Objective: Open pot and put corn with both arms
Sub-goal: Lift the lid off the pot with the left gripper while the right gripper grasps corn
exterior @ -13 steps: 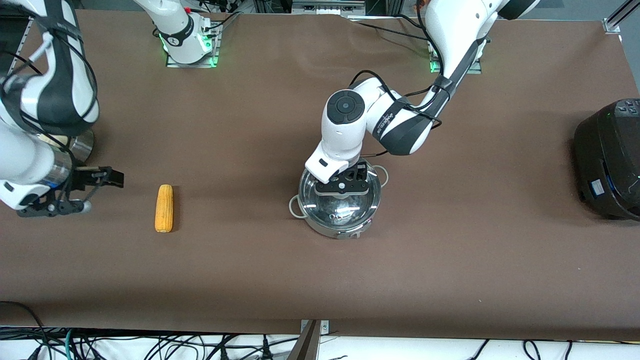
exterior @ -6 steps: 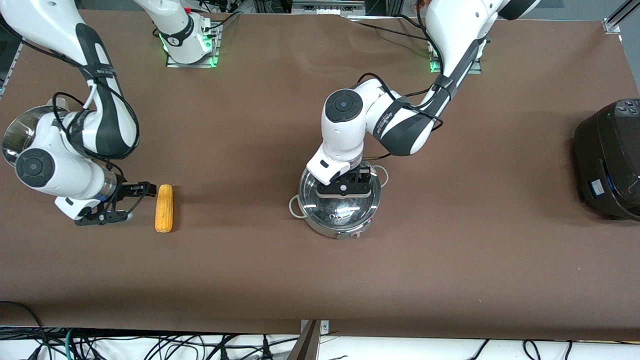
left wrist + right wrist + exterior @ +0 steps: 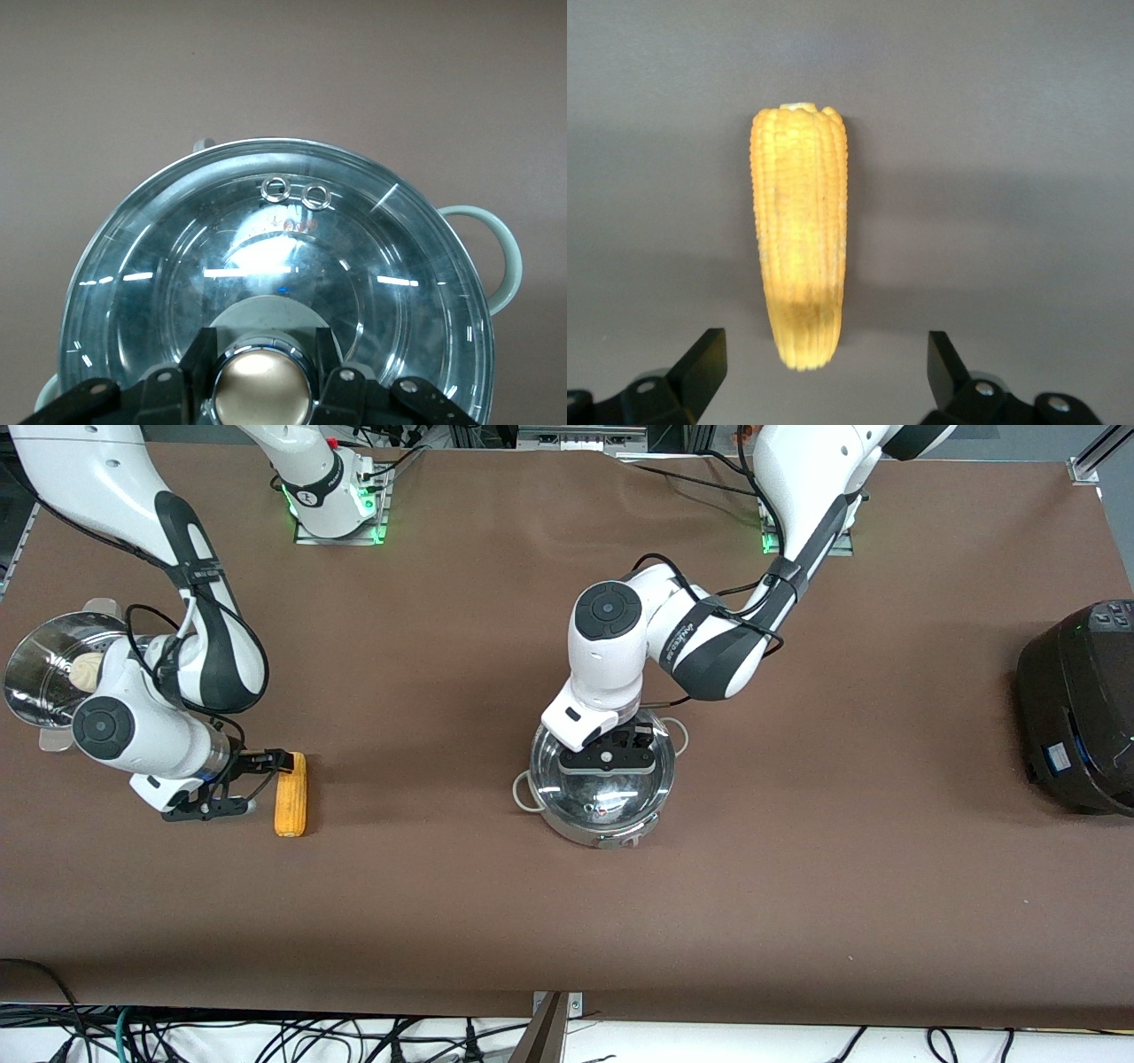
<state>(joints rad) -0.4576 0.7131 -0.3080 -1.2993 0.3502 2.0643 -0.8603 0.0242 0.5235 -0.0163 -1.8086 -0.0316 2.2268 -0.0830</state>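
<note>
I should put the corn into the steel pot, so I need to take hold of the corn by its narrow tapered end (image 3: 806,341) with my right gripper next.
The steel pot (image 3: 567,825) stands mid-table with its glass lid (image 3: 611,802) on. My left gripper (image 3: 611,758) is down on the lid. In the left wrist view its fingers (image 3: 199,354) press both sides of the brass knob (image 3: 264,390), shut on it. The lid (image 3: 266,239) and a grey side handle (image 3: 500,257) show there too. The yellow corn (image 3: 291,794) lies on the table toward the right arm's end. My right gripper (image 3: 262,783) is open and low beside it. In the right wrist view (image 3: 824,347) the corn's (image 3: 799,230) near end lies between the spread fingers, untouched.
A steel steamer pot (image 3: 35,664) with a pale bun (image 3: 87,669) stands at the right arm's end of the table, partly covered by the right arm. A large black cooker (image 3: 1076,704) stands at the left arm's end.
My right arm has lowered its open gripper toward the corn. My left gripper has stayed on the lid knob.
</note>
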